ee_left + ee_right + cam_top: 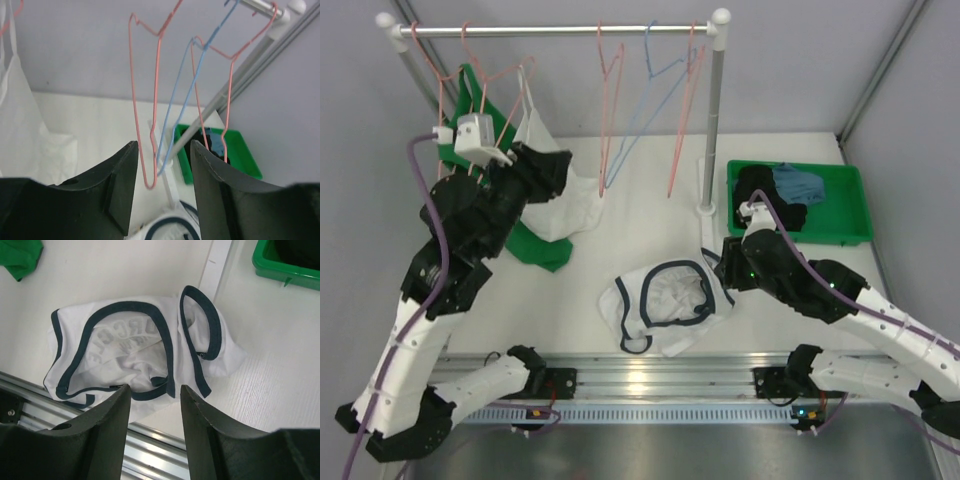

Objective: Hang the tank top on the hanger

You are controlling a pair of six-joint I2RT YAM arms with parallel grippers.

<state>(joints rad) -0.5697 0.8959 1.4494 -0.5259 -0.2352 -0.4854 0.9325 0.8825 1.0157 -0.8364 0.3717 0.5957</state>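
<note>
Next, my left gripper grabs the pink hanger by its near side arm (603,157) (153,133), which leaves the opposite arm free to go into the tank top.
The tank top (665,305), white with dark navy trim, lies crumpled on the table near the front edge. In the right wrist view the tank top (130,350) shows faint lettering through the cloth. My right gripper (155,390) hovers open over its near hem, holding nothing; from above, this gripper (725,268) sits at the garment's right edge. A pink wire hanger (610,110) hangs from the rail. My left gripper (163,145) stands open and empty, raised at the left, and the hanger (156,100) hangs a little beyond its fingers. From above, the left gripper (565,165) points right toward it.
A light blue hanger (645,95) and another pink one (685,110) hang on the same rail. A green top (535,245) and a plain white top (555,175) hang at the left. A green bin (850,215) of dark clothes stands at the right, beside the rack's post (712,130).
</note>
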